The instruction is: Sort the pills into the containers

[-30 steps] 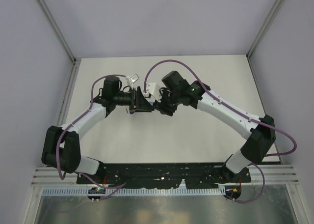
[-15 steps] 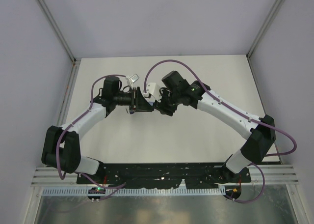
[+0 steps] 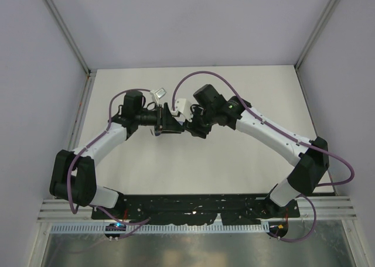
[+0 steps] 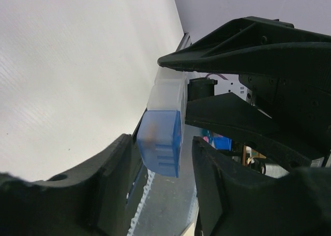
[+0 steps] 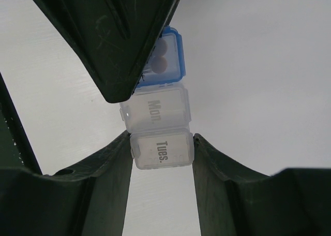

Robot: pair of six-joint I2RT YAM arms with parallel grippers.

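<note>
My left gripper should close on the box now, because its open fingers are on either side of the blue box [image 4: 160,140].
The container in view is a short strip of pill-box compartments held in the air between my two grippers. It has a clear box marked "Tues [image 5: 162,149].", a clear box marked "Mon [image 5: 158,111]." and a blue end box [image 5: 166,57] with two round pale pills inside. My right gripper [image 5: 161,143] is shut on the "Tues." box. My left gripper [image 4: 163,139] has its jaws around the blue box [image 4: 160,140], with a gap on one side. The round dark bottle with a white cap is out of view. In the top view both grippers [image 3: 176,125] [image 3: 191,127] meet mid-table.
The white table [image 3: 234,161] lies under both arms, with grey walls on three sides. The dark mounting rail [image 3: 193,205] runs along the near edge.
</note>
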